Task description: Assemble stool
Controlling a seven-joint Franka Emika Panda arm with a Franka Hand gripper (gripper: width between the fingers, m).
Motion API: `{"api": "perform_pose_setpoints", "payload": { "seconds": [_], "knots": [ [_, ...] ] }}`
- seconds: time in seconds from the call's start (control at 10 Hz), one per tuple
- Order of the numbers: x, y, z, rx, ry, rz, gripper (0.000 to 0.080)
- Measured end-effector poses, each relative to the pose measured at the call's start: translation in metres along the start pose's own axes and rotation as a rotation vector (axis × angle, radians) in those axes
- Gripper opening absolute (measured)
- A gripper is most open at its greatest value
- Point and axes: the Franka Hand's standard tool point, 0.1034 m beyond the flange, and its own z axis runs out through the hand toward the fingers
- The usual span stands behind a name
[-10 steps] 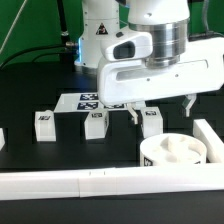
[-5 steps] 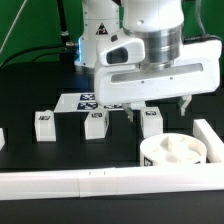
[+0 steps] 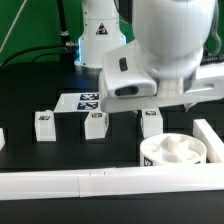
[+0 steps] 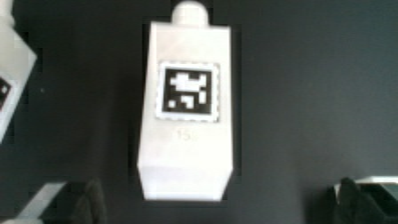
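My fingers are still too high above the tagged leg's near end point(image 4: 185, 184) and would miss the leg if I closed now. I need to lower my gripper about 4 cm and move it about 2 cm along the leg toward its tag before I close it.
The stool's round white seat disc point(image 3: 178, 155) lies at the exterior view's right front. Three small blocky white legs with tags stand in a row behind it: the left leg point(image 3: 42, 123), the middle leg point(image 3: 96, 124) and the right leg point(image 3: 151, 121). The arm's big white hand point(image 3: 165, 60) hangs above the middle and right legs, and its fingers are hidden there. In the wrist view one tagged leg point(image 4: 189, 110) lies lengthwise below my gripper point(image 4: 217, 208). Both dark fingertips point(image 4: 71, 205) stand wide apart, clear of the leg. The gripper is open and empty.
The marker board point(image 3: 85, 101) lies behind the legs. A long white rail point(image 3: 60, 185) runs along the front, and another rail point(image 3: 212, 135) stands at the exterior view's right beside the seat. A white tagged edge point(image 4: 9, 70) shows beside the leg in the wrist view.
The hand has turned at the wrist and now fills more of the exterior view. The two fingers seen hanging over the legs earlier are no longer visible there. The parts have not moved.
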Motion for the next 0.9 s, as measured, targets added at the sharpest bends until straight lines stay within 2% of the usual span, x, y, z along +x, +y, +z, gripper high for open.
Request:
{"api": "perform_pose_setpoints", "payload": {
  "seconds": [0.1, 0.2, 0.3, 0.4, 0.8, 0.9],
  "knots": [
    [0.003, 0.0, 0.001, 0.002, -0.036, -0.001, 0.0649],
    [-0.005, 0.001, 0.006, -0.002, -0.129, -0.003, 0.0649],
    [-0.006, 0.007, 0.01, -0.029, -0.198, -0.005, 0.0649],
    [-0.002, 0.008, 0.011, -0.017, -0.217, -0.002, 0.0649],
    [-0.002, 0.008, 0.013, -0.019, -0.217, 0.005, 0.0649],
    [-0.003, 0.01, 0.026, -0.024, -0.253, 0.043, 0.0649]
  ]
}}
